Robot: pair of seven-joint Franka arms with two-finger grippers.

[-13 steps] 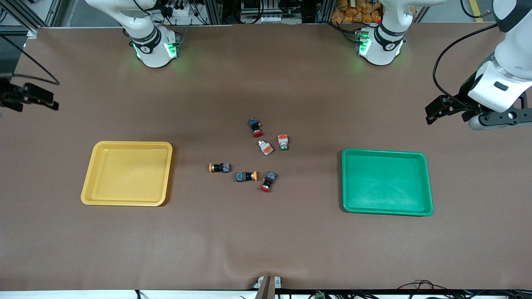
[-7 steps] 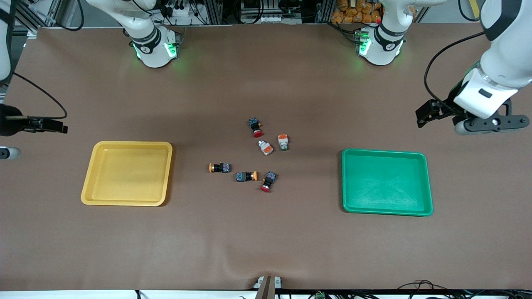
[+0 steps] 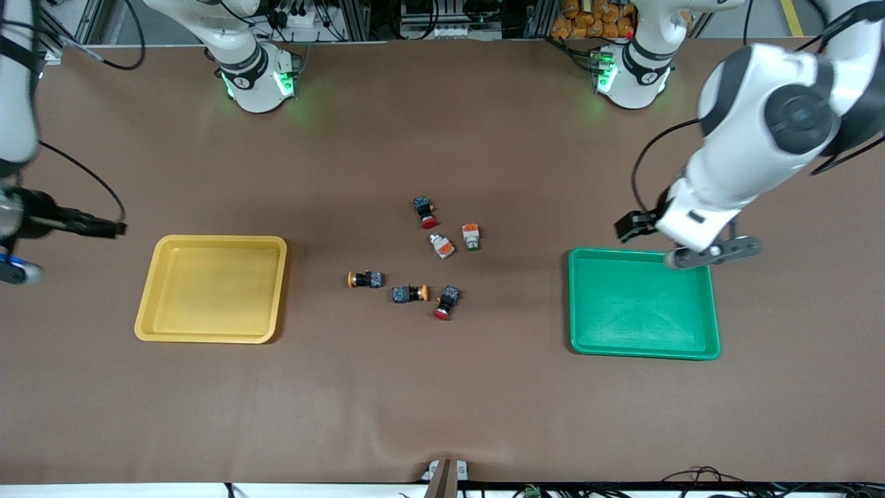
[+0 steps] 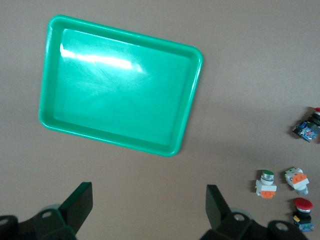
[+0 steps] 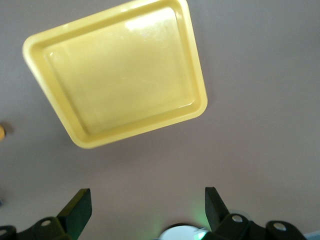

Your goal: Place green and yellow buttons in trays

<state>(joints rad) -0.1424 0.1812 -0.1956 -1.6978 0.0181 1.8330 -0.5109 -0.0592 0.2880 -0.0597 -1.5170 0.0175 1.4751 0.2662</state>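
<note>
My left gripper should next grab the green-tipped button by its white body, so that I can place it in the green tray.
The yellow tray lies toward the right arm's end of the table and the green tray toward the left arm's end. Both hold nothing. Between them lie two yellow-capped buttons and two white-and-orange green-tipped buttons. My left gripper is open and empty, up over the green tray's rim on the robots' side. The green-tipped buttons show in its wrist view. My right gripper is open and empty, beside the yellow tray at the table's end.
Two red-capped dark switches lie among the buttons. The arm bases stand along the table's edge farthest from the front camera. A clamp sits at the nearest edge.
The left arm has swung in from the table's end to over the green tray's rim. The right gripper has shifted slightly toward the yellow tray. The buttons and trays have not moved.
</note>
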